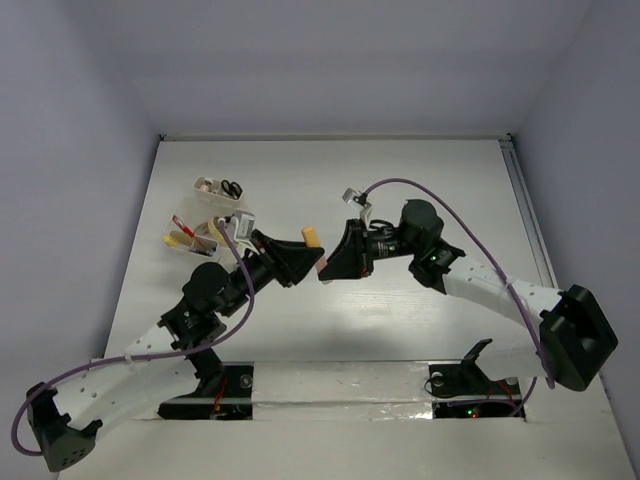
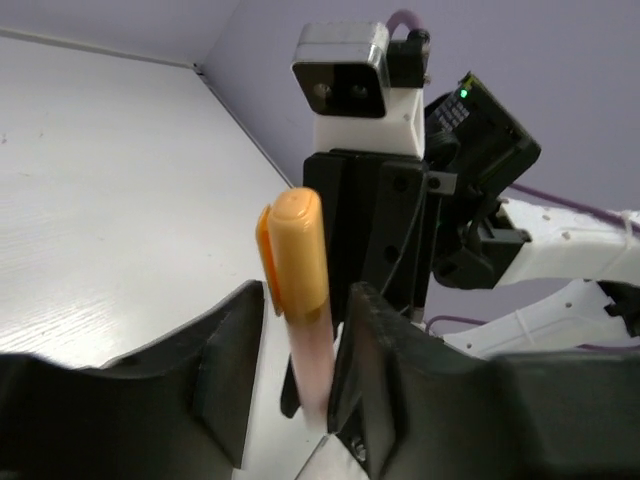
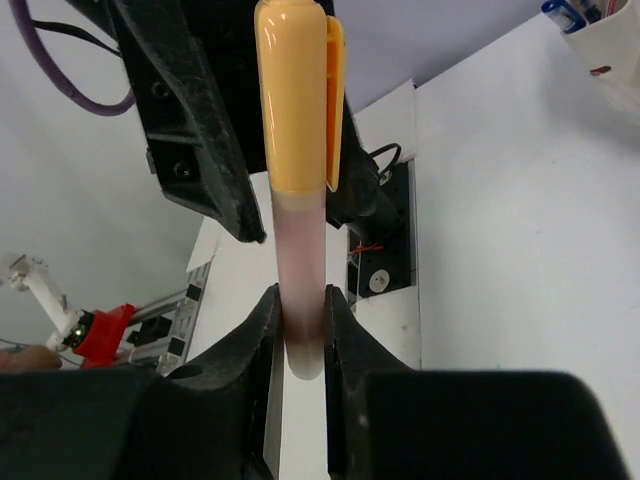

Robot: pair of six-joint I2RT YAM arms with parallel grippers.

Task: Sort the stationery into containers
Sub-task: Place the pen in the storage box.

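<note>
The left gripper should hold the marker by its orange cap (image 1: 311, 237) next. The marker's pink body will then be free to enter the container (image 1: 214, 206) first.
An orange-capped marker (image 1: 313, 240) with a pale pink barrel hangs in the air between my two grippers, above the middle of the table. My right gripper (image 3: 303, 322) is shut on the barrel's lower end, with the marker (image 3: 297, 110) standing up out of its jaws. My left gripper (image 2: 305, 335) stands around the same marker (image 2: 298, 250). The barrel stands between the open fingers (image 2: 372, 340), and a gap shows on each side. The clear divided container (image 1: 214, 206) sits at the back left with black-handled scissors (image 1: 231, 187) and pens in it.
The right wrist's camera housing (image 2: 345, 80) is close in front of my left gripper. Purple cables loop over both arms. The container's corner (image 3: 600, 30) shows at the upper right of the right wrist view. The table's near edge carries the arm bases (image 1: 230, 385).
</note>
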